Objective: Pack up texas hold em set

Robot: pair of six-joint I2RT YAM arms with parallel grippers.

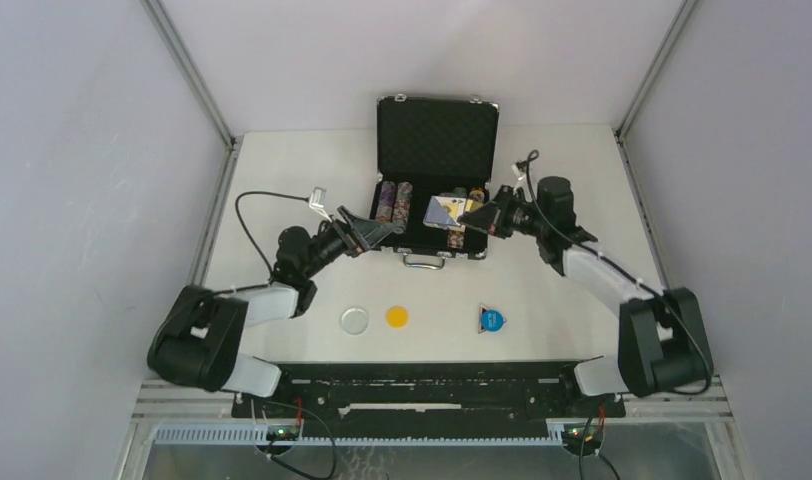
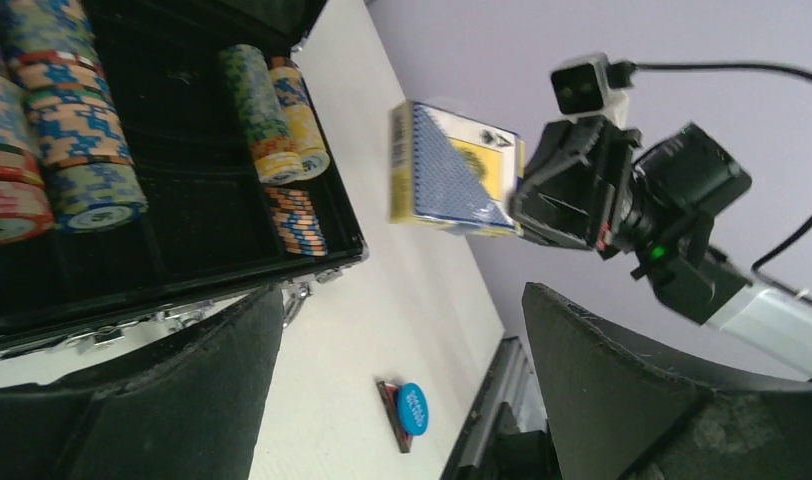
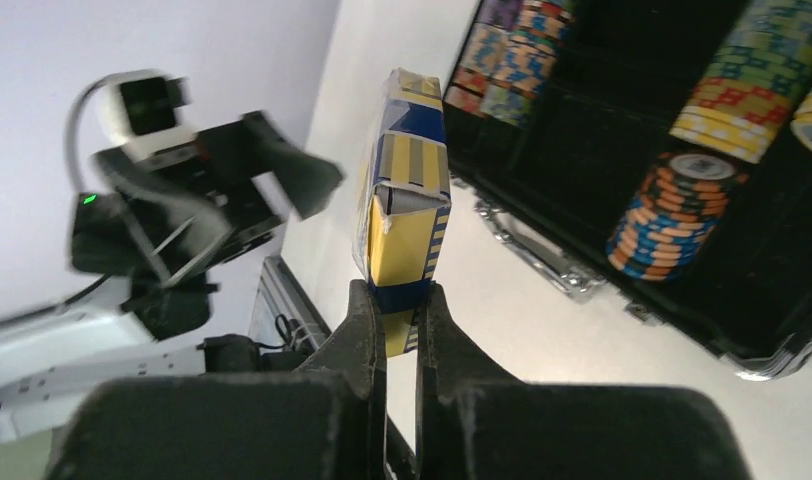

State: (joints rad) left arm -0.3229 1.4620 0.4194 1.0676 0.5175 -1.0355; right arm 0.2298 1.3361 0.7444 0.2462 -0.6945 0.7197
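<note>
My right gripper holds the card deck [image 1: 445, 210] high above the case, beside the case's empty middle slot, and the deck would come down short now. It should keep holding until it has moved about 11 cm down and about 5 cm outward, and only then let go.
The black briefcase [image 1: 437, 135] with silver edges stands open at the table's back middle, with rolls of poker chips [image 1: 394, 201] in its left slots and more chips [image 2: 272, 110] at its right. My right gripper [image 1: 469, 217] is shut on the blue-and-yellow card deck [image 1: 445, 210] and holds it above the case's right half; the deck also shows in the right wrist view [image 3: 404, 200] and the left wrist view [image 2: 452, 175]. My left gripper [image 1: 379, 230] is open and empty at the case's front left corner. A clear token [image 1: 355, 319], a yellow token [image 1: 397, 316] and a blue token on a red one [image 1: 491, 319] lie on the table in front.
The case's handle [image 1: 423, 262] points toward the arms. A black rail [image 1: 422, 385] runs along the near edge. Grey walls and metal posts [image 1: 187, 70] close in the table at the left, right and back.
</note>
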